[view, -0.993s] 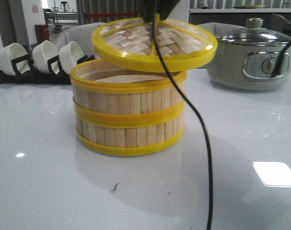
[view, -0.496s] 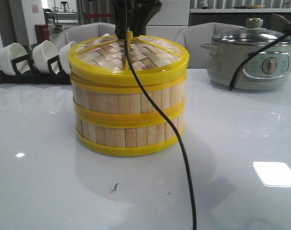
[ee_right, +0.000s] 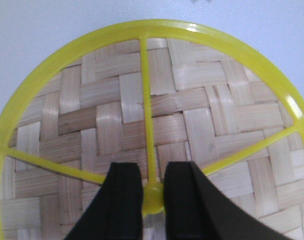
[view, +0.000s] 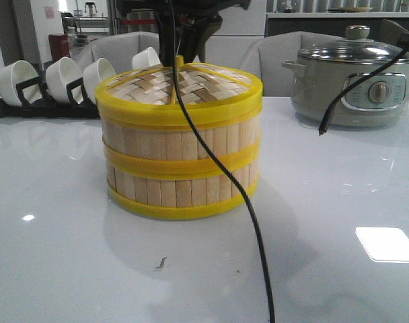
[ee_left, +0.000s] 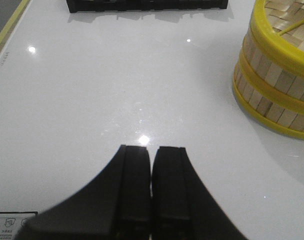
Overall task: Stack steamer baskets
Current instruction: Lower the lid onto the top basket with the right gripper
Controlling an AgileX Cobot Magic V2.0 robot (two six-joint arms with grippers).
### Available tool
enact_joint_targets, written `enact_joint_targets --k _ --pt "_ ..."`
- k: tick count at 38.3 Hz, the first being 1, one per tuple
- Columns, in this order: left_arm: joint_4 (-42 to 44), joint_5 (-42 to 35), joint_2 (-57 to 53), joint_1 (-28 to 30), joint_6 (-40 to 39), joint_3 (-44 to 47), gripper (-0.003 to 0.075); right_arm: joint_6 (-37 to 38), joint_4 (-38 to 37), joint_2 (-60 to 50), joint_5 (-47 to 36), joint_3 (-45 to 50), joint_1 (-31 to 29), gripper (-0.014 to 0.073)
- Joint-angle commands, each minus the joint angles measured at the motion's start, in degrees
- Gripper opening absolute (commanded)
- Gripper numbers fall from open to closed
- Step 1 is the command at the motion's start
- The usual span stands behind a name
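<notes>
The woven lid lies level all around on the upper basket (view: 184, 142), so it is now time for my right gripper to release the lid.
Two steamer baskets stand stacked in the middle of the table, the upper basket (view: 184, 142) on the lower basket (view: 181, 190). The flat woven lid (view: 151, 86) lies level on the upper rim. From above, my right gripper (view: 181, 59) reaches down onto the lid's centre. In the right wrist view the lid (ee_right: 202, 100) fills the frame, and my right gripper (ee_right: 153, 169) is shut on its small yellow knob (ee_right: 153, 196), one finger on each side. My left gripper (ee_left: 152, 149) hovers shut and empty over bare table, apart from the stack (ee_left: 274, 85).
A grey-green electric pot (view: 356, 81) with a glass lid stands at the back right. White bowls (view: 60, 77) sit in a black rack (ee_left: 142, 5) at the back left. A black cable (view: 250, 215) hangs down in front of the stack. A second cable end (view: 323, 128) dangles near the pot.
The lid, held tilted above and right of the stack a second ago, came down and left with my right gripper. It now lies flat on the upper basket.
</notes>
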Motion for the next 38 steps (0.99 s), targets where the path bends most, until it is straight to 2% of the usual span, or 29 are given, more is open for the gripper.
enact_joint_targets --k 1,6,8,15,18,32,38 --pt "0.0 -4.3 0.5 0.1 -0.4 -1.5 0.0087 -0.3 -0.7 -4.0 -3.4 -2.3 0.0 0.0059" --pt "0.0 -4.3 0.5 0.1 -0.4 -1.5 0.0087 -0.2 -0.7 -4.0 -2.7 -2.3 0.0 0.0068" --pt "0.0 -4.3 0.5 0.1 -0.4 -1.5 0.0087 -0.2 -0.7 -4.0 -2.6 -2.3 0.0 0.0103" --pt "0.0 -4.3 0.5 0.1 -0.4 -1.5 0.0087 -0.2 -0.7 -4.0 -3.1 -2.3 0.0 0.0359" --pt "0.0 -4.3 0.5 0.1 -0.4 -1.5 0.0087 -0.2 -0.7 -4.0 -3.3 -2.3 0.0 0.0424" --pt "0.0 -4.3 0.5 0.1 -0.4 -1.5 0.0087 -0.2 -1.8 -4.6 -4.4 -2.3 -0.2 0.0428" --pt "0.0 -4.3 0.5 0.1 -0.4 -1.5 0.0087 -0.2 -5.2 -7.5 -7.2 -0.8 -0.5 0.0422"
